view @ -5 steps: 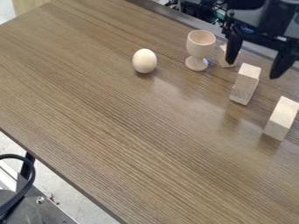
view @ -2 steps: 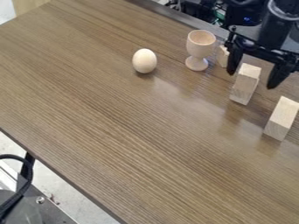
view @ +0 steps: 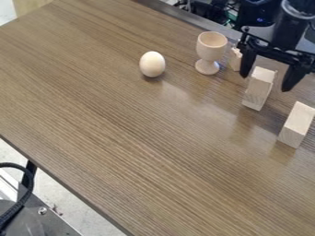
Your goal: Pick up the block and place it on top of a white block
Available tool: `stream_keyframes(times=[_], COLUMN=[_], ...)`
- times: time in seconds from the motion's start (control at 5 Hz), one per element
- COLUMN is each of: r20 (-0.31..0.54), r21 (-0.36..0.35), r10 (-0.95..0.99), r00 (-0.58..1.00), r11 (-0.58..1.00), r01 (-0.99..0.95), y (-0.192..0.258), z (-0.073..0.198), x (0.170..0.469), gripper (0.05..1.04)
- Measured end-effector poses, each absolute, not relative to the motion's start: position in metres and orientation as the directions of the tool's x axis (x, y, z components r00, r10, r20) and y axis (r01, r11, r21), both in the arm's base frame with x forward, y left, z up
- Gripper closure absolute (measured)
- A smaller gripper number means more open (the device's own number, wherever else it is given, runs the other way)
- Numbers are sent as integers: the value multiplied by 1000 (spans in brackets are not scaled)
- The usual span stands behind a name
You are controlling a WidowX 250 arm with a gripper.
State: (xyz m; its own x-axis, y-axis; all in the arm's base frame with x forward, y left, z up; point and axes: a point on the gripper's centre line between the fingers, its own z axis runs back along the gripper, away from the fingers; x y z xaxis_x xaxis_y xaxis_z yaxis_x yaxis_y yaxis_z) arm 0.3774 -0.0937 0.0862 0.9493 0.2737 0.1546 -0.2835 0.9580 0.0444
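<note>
I should next grab the upper pale wooden block of the stack by its sides with my gripper, so that I can set it on top of the other pale block beside the stack.
The black gripper (view: 266, 83) hangs at the upper right, open, its two fingertips apart around the upper part of a pale wooden block (view: 258, 88). Whether either finger touches that block I cannot tell. A second pale block (view: 297, 125) stands to its lower right near the right edge. Partly behind the left finger is a third, smaller wooden block (view: 235, 59), beside the cup. All the blocks look like bare light wood.
A wooden goblet-shaped cup (view: 211, 46) stands just left of the gripper. Farther left, a wooden ball (view: 152, 64) rests on the brown table (view: 141, 138). Dark equipment lies beyond the table's far edge.
Over the last second the gripper has moved down and slightly left in the view, its fingers coming lower around the upper block. The blocks, cup and ball have stayed put.
</note>
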Motion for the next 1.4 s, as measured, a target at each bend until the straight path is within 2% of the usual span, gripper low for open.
stream_keyframes(times=[0.2, 0.6, 0.8, 1.0, 1.4], r20=[163, 139, 119, 117, 111], r21=[30, 35, 47, 44, 36], r10=[278, 284, 298, 305, 298], r00=[947, 949, 947, 945, 948], r11=[958, 956, 951, 949, 952], r01=[-286, -292, -305, -312, -304], y=[-94, -92, -85, -83, -84], z=[91, 82, 74, 74, 74], x=[383, 389, 389, 390, 389], gripper=[83, 113, 226, 511, 547])
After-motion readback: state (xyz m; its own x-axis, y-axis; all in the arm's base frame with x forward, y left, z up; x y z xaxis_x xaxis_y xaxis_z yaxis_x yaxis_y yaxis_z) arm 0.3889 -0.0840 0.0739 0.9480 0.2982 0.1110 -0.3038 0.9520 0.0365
